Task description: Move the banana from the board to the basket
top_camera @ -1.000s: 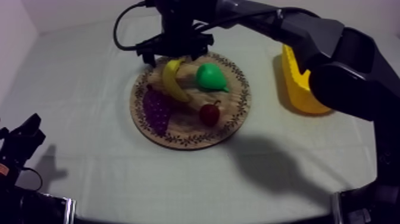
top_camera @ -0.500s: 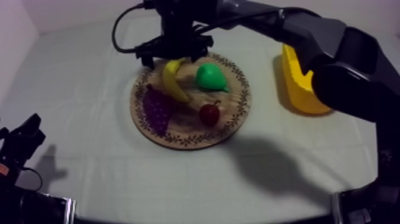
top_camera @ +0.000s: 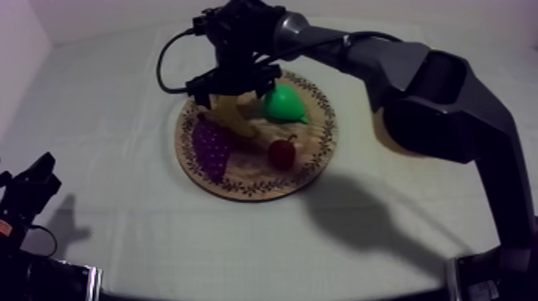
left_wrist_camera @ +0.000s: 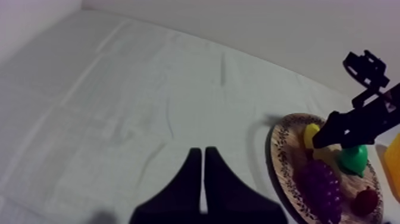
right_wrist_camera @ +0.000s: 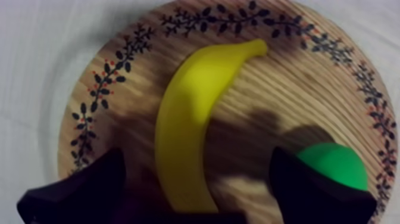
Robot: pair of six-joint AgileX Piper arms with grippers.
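Observation:
The right gripper takes hold of the banana by its thick curved body [top_camera: 233,117] [right_wrist_camera: 183,170] next, to put the banana into the yellow basket.
The banana [right_wrist_camera: 190,125] lies on the round wooden board [right_wrist_camera: 101,89], between the pear [top_camera: 284,104] and the grapes [top_camera: 210,148]. My right gripper [right_wrist_camera: 196,176] hangs open just above it, one finger at each side of the banana's lower half, not touching it. From above, the right gripper [top_camera: 234,84] covers the banana's [top_camera: 234,118] far end at the back of the board [top_camera: 256,190]. My left gripper [left_wrist_camera: 204,152] is shut on nothing over bare cloth, low at the left [top_camera: 36,180]. The yellow basket [left_wrist_camera: 393,158] shows just beyond the board.
A small red fruit [top_camera: 280,152] sits toward the board's front, right of the grapes. The pear [right_wrist_camera: 333,167] is close to the right gripper's finger [right_wrist_camera: 315,190]. My right arm [top_camera: 416,88] crosses the table's back right, over where the basket stands.
My right gripper has come down lower over the banana's far end, and the arm has swung across so that it now hides the basket from above. The left arm has stayed still.

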